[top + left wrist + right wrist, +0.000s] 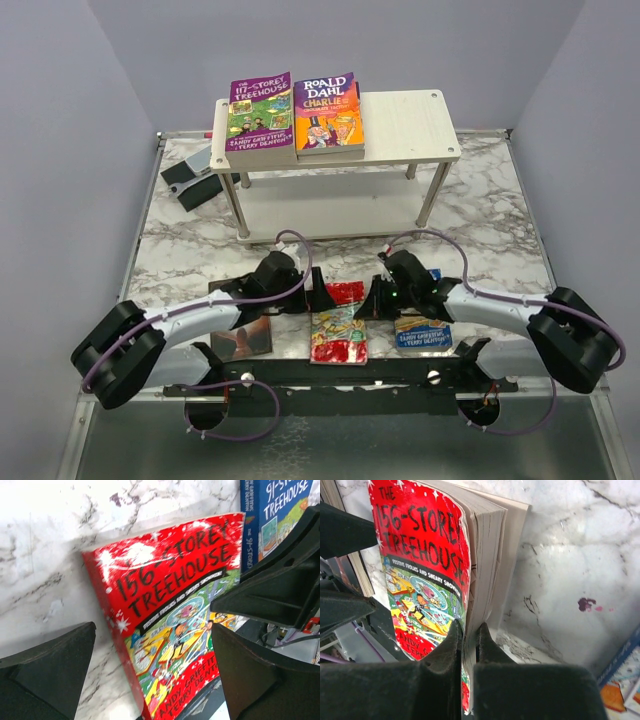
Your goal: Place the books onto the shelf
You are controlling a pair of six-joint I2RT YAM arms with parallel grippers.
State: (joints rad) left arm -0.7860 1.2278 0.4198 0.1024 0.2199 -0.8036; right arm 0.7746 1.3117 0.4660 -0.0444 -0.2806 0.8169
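Note:
My right gripper will bring up the red book's edge if I lift it now, with the back page trailing below, because it is pinching only the book's front cover and pages.
A red "156-Storey Treehouse" book (pixel 338 325) lies on the marble between the two grippers. My right gripper (pixel 372 298) is shut on its right edge. In the right wrist view its fingers (pixel 469 635) pinch the red book (pixel 420 565) by the front cover and a thin wad of pages. My left gripper (pixel 318 298) is open at the book's left side, its jaws wide either side of the red book's (pixel 170 595) spine edge. A purple Treehouse book (pixel 260 110) and a Roald Dahl book (pixel 328 112) lie on the shelf (pixel 410 120) top board.
A blue Treehouse book (pixel 422 335) lies under the right arm, also the blue book (pixel 272 510) in the left wrist view. A dark book (pixel 245 340) lies under the left arm. A grey-black device (pixel 195 180) sits left of the shelf. The lower shelf board (pixel 330 205) is bare.

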